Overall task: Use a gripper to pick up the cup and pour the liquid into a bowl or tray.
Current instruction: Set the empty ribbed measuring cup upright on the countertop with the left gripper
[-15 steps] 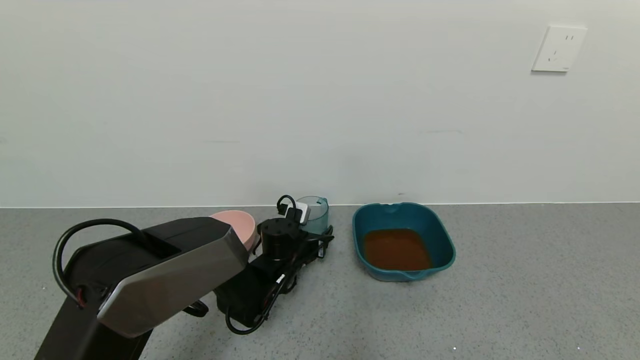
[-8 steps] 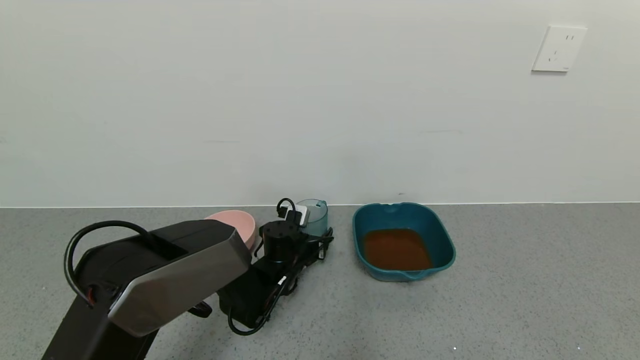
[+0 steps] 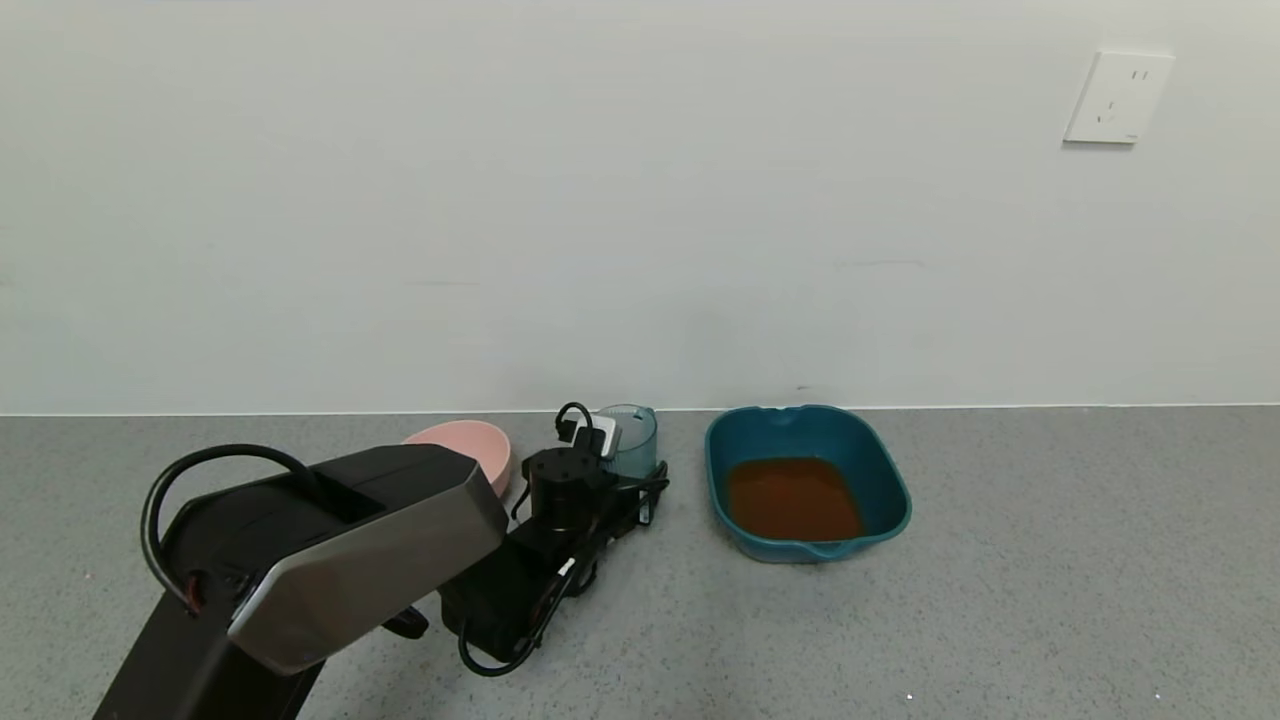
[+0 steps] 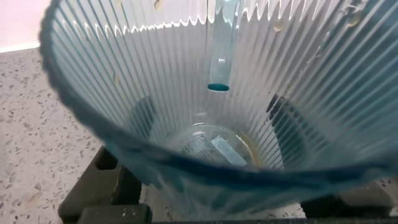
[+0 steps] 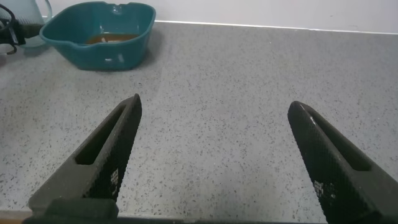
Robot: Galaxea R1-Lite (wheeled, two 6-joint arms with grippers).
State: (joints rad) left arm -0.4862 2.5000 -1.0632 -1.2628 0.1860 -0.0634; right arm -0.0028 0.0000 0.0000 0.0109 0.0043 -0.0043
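The cup is low on the speckled tabletop beside the tray, so the cup (image 3: pixel 632 438) would stand. My left gripper opens next, as it is time to release.
My left gripper (image 3: pixel 628 478) is shut on the cup (image 3: pixel 632 438), a pale blue-green ribbed tumbler held upright between the pink bowl and the tray, close to the wall. In the left wrist view the cup (image 4: pixel 205 93) fills the frame, and the dark fingers (image 4: pixel 287 127) show through its walls. Only a thin brown trace of liquid (image 4: pixel 267 149) rings its bottom. The dark teal tray (image 3: pixel 890 480) stands to the right of the cup and holds reddish-brown liquid (image 3: pixel 795 498). My right gripper (image 5: pixel 214 155) hangs open over bare table, with the tray (image 5: pixel 99 43) far off.
A round pink bowl (image 3: pixel 470 445) sits just left of the left wrist, partly behind the arm. The white wall runs along the back of the grey speckled table (image 3: pixel 1050 560). A wall socket (image 3: pixel 1117 97) is at the upper right.
The left arm has shifted slightly and lowered the cup a little toward the table. The tray, its liquid and the pink bowl have not moved.
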